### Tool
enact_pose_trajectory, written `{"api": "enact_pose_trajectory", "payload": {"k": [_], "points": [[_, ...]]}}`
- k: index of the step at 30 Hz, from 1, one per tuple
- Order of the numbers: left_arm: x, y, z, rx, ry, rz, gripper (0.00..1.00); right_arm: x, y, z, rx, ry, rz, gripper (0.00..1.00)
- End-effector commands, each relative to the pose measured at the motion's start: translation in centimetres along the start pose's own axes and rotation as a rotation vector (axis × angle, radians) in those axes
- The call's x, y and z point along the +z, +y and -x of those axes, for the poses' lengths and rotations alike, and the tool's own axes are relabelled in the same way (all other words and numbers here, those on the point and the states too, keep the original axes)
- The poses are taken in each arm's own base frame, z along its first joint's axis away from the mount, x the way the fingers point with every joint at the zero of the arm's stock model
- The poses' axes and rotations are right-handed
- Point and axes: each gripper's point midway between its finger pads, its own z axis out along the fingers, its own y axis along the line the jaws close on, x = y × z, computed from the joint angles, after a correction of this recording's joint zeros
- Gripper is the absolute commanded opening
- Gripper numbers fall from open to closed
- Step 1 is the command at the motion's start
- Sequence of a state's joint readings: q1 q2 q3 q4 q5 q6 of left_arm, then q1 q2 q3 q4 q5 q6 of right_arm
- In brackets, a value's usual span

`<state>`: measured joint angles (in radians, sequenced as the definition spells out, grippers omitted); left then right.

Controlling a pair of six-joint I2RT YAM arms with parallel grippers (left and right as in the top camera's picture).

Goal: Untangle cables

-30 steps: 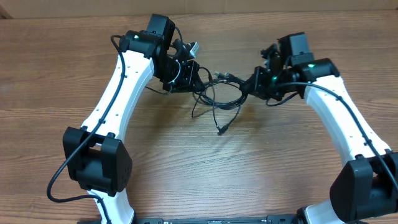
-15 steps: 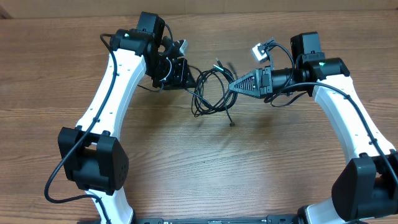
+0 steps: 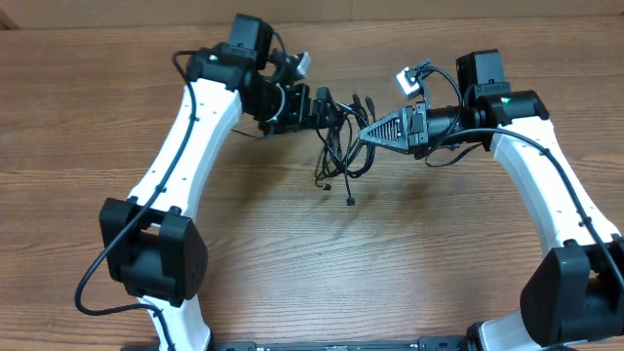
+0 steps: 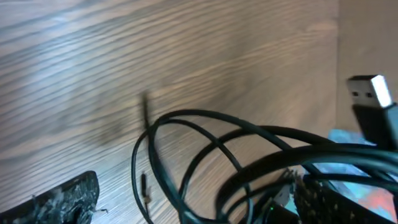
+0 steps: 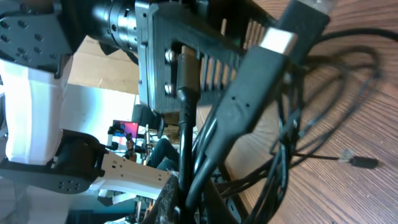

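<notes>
The left gripper grabs the cable loops on their side next. That frees my right gripper, shut on the heap of cables, to regrip and untangle.
The cables [image 3: 341, 148] are a tangle of thin black loops over the wooden table [image 3: 97, 117], between the two arms. My right gripper [image 3: 366, 136] is shut on a bunch of strands; in the right wrist view the cables [image 5: 273, 124] run up out of the shut gripper [image 5: 193, 205], with a silver-tipped plug [image 5: 280, 42] close to the lens. My left gripper [image 3: 325, 107] is at the tangle's left side and stands open. In the left wrist view its fingers [image 4: 65, 199] are wide apart, with cable loops [image 4: 249, 146] passing between them. A silver USB plug [image 4: 371, 93] sticks up at the right.
One loose plug end [image 3: 350, 204] dangles at the bottom of the tangle, just above the wood. The two gripper heads are only a short gap apart. A tan board [image 3: 409, 8] runs along the table's far edge.
My left gripper has opened and shifted right into the tangle. The right arm swung level a second ago and has held still since; the loops now hang narrower, nearer the right gripper.
</notes>
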<state>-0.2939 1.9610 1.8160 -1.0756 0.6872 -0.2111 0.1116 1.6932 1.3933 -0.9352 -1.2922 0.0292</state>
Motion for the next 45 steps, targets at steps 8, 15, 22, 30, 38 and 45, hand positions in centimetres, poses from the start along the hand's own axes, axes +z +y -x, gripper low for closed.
{"api": "enact_pose_trajectory", "payload": {"k": [8, 15, 22, 30, 38, 45], "points": [[5.1, 0.2, -1.1, -0.004, 0.128, -0.14, 0.94, -0.4, 1.4, 0.6, -0.035, -0.012, 0.017, 0.04], [8.8, -2.1, -1.1, 0.056, 0.163, -0.316, 0.04, -0.4, 2.2, 0.5, -0.038, -0.007, 0.063, 0.04], [5.2, -0.7, 1.7, 0.03, 0.029, -0.172, 0.04, -2.6, -1.2, 1.8, 0.062, -0.087, -0.104, 0.04], [-4.0, -4.3, 3.4, 0.152, -0.216, -0.04, 0.04, -6.3, -9.3, 1.8, 0.285, -0.202, -0.577, 0.17], [-9.1, -7.5, 2.0, 0.217, -0.313, -0.021, 0.04, -8.9, -12.7, -0.1, 0.405, -0.226, -0.848, 0.4], [-9.3, -3.6, 1.1, 0.117, -0.299, 0.182, 0.04, -7.3, -7.6, 0.4, 0.188, -0.169, -0.697, 0.43]]}}
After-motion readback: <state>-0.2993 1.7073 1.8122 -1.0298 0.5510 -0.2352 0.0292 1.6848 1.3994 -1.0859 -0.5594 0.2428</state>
